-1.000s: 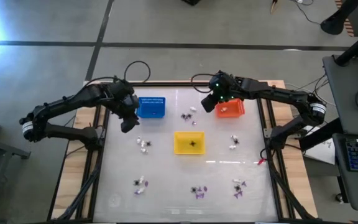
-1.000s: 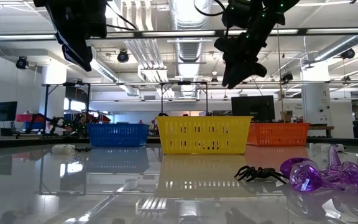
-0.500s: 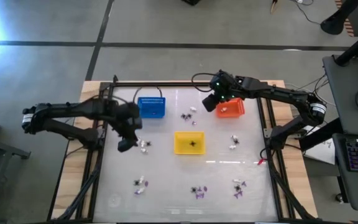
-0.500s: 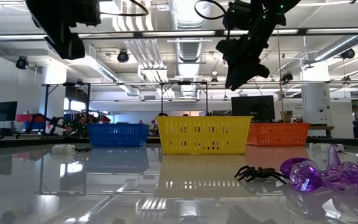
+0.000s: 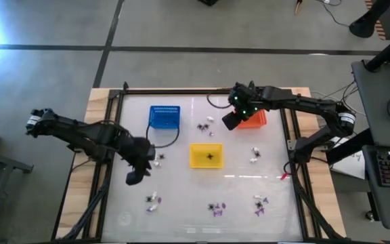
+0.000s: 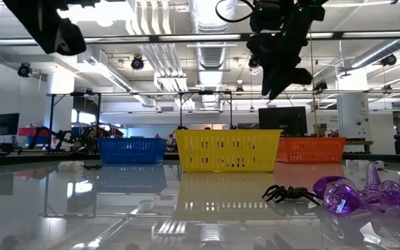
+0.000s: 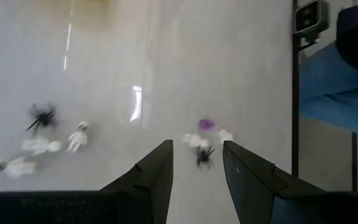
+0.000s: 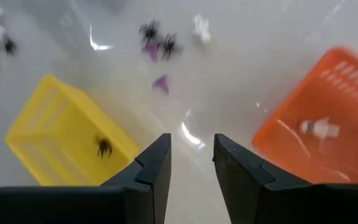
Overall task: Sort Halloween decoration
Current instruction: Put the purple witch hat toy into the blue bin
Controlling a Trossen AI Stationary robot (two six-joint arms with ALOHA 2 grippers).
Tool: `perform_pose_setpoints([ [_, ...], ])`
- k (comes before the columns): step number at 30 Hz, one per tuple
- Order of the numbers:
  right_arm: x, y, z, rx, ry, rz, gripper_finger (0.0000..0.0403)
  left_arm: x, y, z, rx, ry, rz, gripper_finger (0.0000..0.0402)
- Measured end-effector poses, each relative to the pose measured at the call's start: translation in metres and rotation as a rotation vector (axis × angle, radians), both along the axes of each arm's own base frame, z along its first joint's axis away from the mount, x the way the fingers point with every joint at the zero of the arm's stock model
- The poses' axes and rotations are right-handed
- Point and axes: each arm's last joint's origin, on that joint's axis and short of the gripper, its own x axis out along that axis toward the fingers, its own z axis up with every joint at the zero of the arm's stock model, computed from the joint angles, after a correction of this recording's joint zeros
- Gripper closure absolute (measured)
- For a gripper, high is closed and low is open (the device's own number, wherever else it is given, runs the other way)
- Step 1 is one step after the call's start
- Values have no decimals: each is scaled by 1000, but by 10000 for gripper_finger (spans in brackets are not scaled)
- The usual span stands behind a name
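The purple trinket needs to be sorted into the blue basket, so my left gripper should grab it next by its narrow end (image 7: 207,124).
Tiny black, white and purple trinkets (image 5: 205,125) lie in small clusters on the table: near the left gripper (image 5: 156,157), by the far baskets, at right (image 5: 254,156) and along the near edge (image 5: 215,208). My left gripper (image 5: 135,177) hovers open above the table's left part; its wrist view shows a white, purple and black cluster (image 7: 202,149) on the table past its fingers. My right gripper (image 5: 228,122) hangs open and empty beside the orange basket (image 5: 252,119). One black spider (image 8: 104,147) lies in the yellow basket (image 5: 206,155), one white trinket (image 8: 319,129) in the orange basket.
The blue basket (image 5: 164,116) stands at the far left, the yellow one in the middle and the orange one at the far right. A black spider (image 6: 288,193) and purple trinkets (image 6: 353,196) lie close to the near edge. Bare tabletop lies between the clusters.
My left gripper has swung from beside the blue basket toward the near edge, past the white cluster at left, and stays open. My right gripper has shifted slightly toward the table's middle and turned a little beside the orange basket. No trinket has moved.
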Motion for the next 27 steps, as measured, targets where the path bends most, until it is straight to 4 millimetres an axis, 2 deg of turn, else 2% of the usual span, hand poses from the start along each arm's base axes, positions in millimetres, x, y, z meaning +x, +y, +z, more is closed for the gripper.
perform_pose_setpoints([
  [6, 2, 26, 0, 39, 51, 37, 291, -1, -24, -22, -33, -40, 1, 279],
  [14, 5, 58, 7, 62, 31, 61, 291, -8, -45, -60, -134, -78, 34, 279],
  [20, 8, 71, 7, 81, 30, 62, 291, -5, -52, -82, -138, -91, 44, 279],
  [27, 8, 75, 7, 89, 31, 56, 291, 14, -68, -104, -63, 1, -1, 279],
])
